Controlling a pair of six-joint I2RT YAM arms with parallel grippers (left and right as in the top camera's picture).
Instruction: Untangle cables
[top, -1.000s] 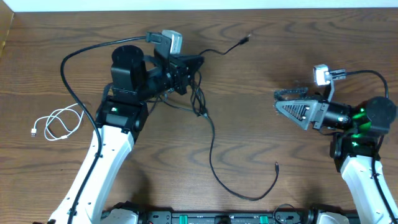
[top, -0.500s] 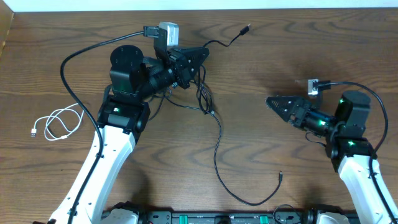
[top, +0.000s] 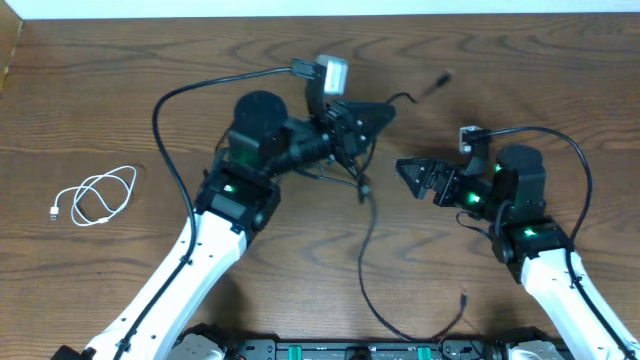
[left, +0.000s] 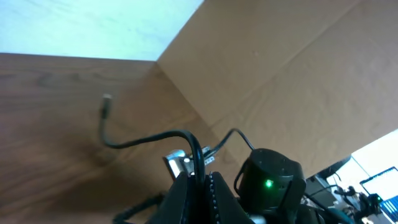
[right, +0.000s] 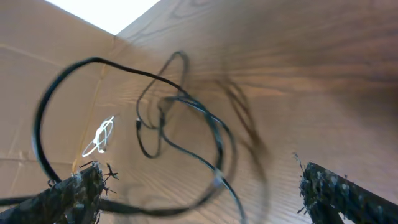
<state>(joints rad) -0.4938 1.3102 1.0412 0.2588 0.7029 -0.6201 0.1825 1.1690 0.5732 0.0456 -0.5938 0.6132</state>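
Observation:
The robot's right gripper should next grab the black cable (top: 367, 235) by its hanging loops below the left gripper. The left gripper is already shut on the cable and holds it up within reach.
My left gripper (top: 384, 112) is shut on a black cable (top: 367, 235) and holds it above the table. In the left wrist view the cord (left: 194, 149) runs up between the fingers (left: 184, 198), and its plug end (left: 107, 98) sticks out to the left. From the grip a tangle of black loops (top: 352, 165) hangs down. One strand trails to a plug (top: 463, 297) near the front edge. My right gripper (top: 406, 173) is open, just right of the hanging loops. Its wrist view shows the blurred loops (right: 214, 177) between the wide-apart fingers (right: 79, 193). The white cable (top: 96, 195) lies coiled at the far left.
Another black plug end (top: 441, 78) sticks out near the back edge, right of the left gripper. A thick black arm wire (top: 170, 110) arcs over the left arm. Cardboard walls (left: 280, 68) stand beyond the table's edges.
My left arm has swung to the right with the black cables in its grip, dragging the trailing strand along. My right gripper has moved left and down, close to the hanging loops.

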